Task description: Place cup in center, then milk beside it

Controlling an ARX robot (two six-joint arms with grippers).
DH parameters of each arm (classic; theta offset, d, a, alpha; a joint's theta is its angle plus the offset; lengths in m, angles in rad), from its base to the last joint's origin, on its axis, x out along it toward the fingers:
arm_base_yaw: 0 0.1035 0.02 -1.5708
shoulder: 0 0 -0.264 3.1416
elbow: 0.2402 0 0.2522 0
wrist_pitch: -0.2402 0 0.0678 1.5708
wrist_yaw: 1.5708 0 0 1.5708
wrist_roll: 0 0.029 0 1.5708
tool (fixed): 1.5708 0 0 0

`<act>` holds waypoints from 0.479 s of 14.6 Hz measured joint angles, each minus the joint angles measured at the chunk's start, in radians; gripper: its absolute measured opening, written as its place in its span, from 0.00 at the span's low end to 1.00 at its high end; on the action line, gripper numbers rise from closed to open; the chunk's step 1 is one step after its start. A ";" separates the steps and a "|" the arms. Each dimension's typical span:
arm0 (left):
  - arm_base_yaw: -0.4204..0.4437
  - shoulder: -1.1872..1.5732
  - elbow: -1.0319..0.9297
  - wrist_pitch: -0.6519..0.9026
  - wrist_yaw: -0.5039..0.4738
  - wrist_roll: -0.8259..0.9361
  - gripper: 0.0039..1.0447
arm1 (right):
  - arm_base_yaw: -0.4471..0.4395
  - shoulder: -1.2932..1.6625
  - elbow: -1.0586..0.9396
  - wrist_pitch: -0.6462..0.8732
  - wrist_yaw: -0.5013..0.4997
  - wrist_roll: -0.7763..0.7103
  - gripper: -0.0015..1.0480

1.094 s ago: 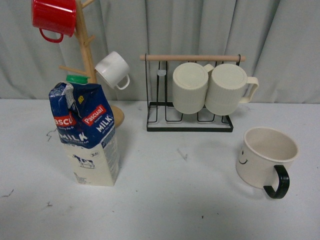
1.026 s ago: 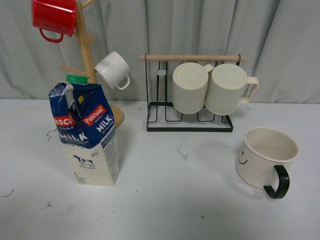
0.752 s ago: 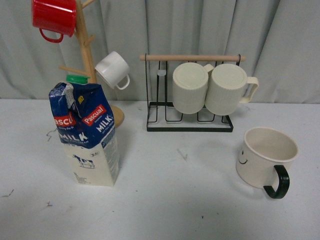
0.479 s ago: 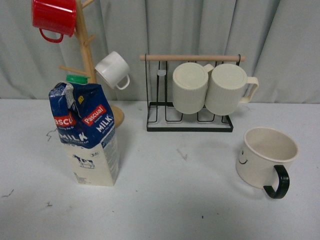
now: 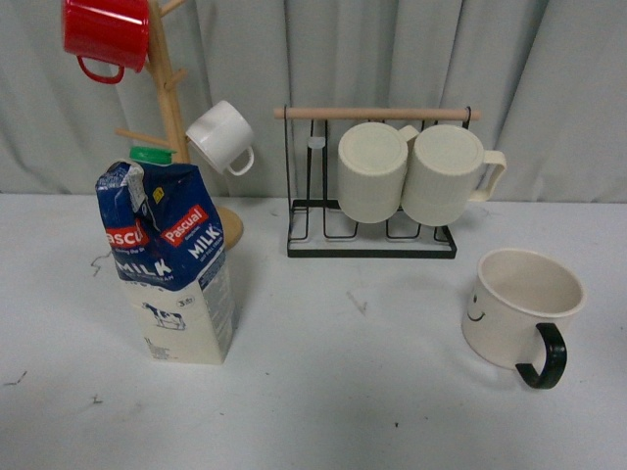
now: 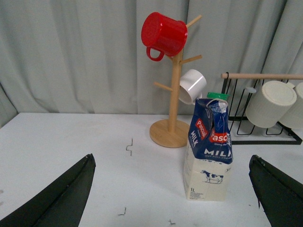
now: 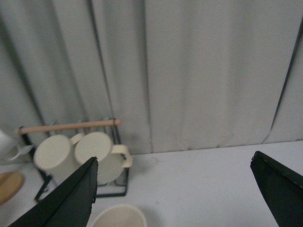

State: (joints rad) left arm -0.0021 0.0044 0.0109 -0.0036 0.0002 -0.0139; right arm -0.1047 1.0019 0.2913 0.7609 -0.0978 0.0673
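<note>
My right gripper grabs the cup point(image 5: 516, 310) by its rim point(image 5: 529, 253) next, to set the cup in the center.
The cup point(image 5: 516, 310), a wide cream mug with a black handle and a small smiley face, stands upright at the right of the table; its rim also shows in the right wrist view point(image 7: 118, 216). The milk point(image 5: 171, 264), a tall blue and cream carton with a green cap, stands upright at the left; it also shows in the left wrist view point(image 6: 209, 152). Neither gripper shows in the front view. My left gripper point(image 6: 173, 189) is open and empty, well short of the carton. My right gripper point(image 7: 173, 189) is open and empty, above the table near the cup.
A wooden mug tree point(image 5: 171, 108) with a red mug point(image 5: 106, 35) and a small white mug point(image 5: 221, 137) stands behind the milk. A black wire rack point(image 5: 372, 211) holding two ribbed cream mugs point(image 5: 372, 171) stands at the back centre. Grey curtain behind.
</note>
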 joint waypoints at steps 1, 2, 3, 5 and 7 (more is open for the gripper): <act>0.000 0.000 0.000 0.000 0.000 0.000 0.94 | 0.001 0.157 0.084 0.015 0.041 0.016 0.94; 0.000 0.000 0.000 0.000 0.000 0.000 0.94 | 0.008 0.356 0.199 -0.049 0.082 0.049 0.94; 0.000 0.000 0.000 0.000 0.000 0.000 0.94 | 0.021 0.504 0.285 -0.127 0.100 0.076 0.94; 0.000 0.000 0.000 0.000 0.000 0.000 0.94 | 0.052 0.698 0.429 -0.283 0.098 0.142 0.94; 0.000 0.000 0.000 0.000 0.000 0.000 0.94 | 0.089 0.793 0.547 -0.404 0.090 0.193 0.94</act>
State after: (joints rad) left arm -0.0021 0.0044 0.0109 -0.0036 0.0002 -0.0139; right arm -0.0158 1.7947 0.8387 0.3569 -0.0074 0.2604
